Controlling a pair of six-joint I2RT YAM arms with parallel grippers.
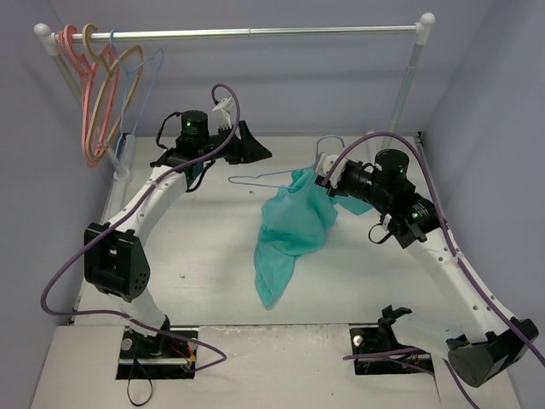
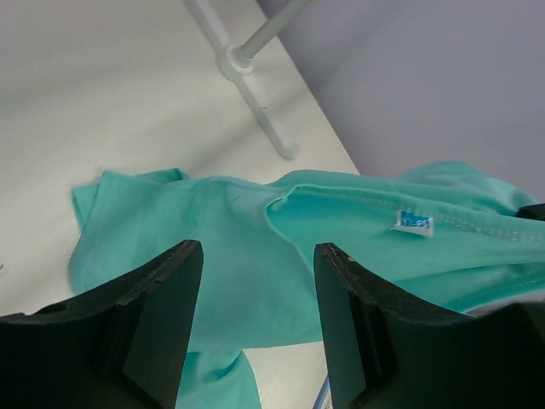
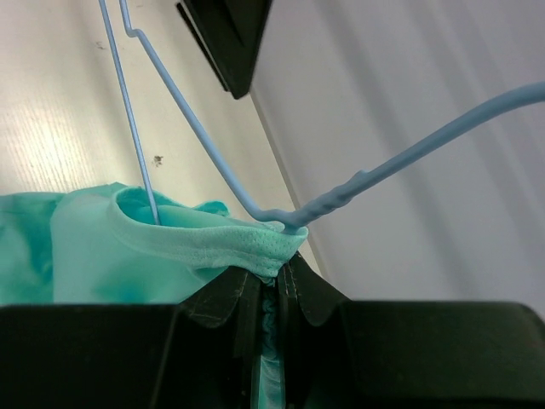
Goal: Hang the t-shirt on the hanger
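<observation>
My left gripper grabs the t-shirt's collar edge (image 1: 295, 182) (image 2: 279, 202) next, opposite my right gripper, to stretch the t-shirt's neck opening over the hanger's empty end.
The teal t-shirt (image 1: 294, 226) hangs crumpled from my right gripper (image 1: 324, 181), its lower end lying on the table. In the right wrist view the right gripper (image 3: 272, 271) is shut on the t-shirt's collar (image 3: 213, 243), right under the twisted neck of the light-blue wire hanger (image 3: 197, 119). One hanger wire runs down into the neck opening. The hanger (image 1: 264, 179) sticks out to the left of the shirt, hook (image 1: 329, 143) at the back. My left gripper (image 1: 254, 150) is open and empty, held above the hanger's left end. In the left wrist view it (image 2: 258, 285) hovers over the shirt (image 2: 247, 247).
A rail (image 1: 255, 32) crosses the back, with pink (image 1: 85, 94), tan (image 1: 111, 85) and another light-blue hanger (image 1: 140, 81) at its left end. The rail's right post (image 1: 407, 85) stands at the back right and shows in the left wrist view (image 2: 251, 81). Walls close in on both sides.
</observation>
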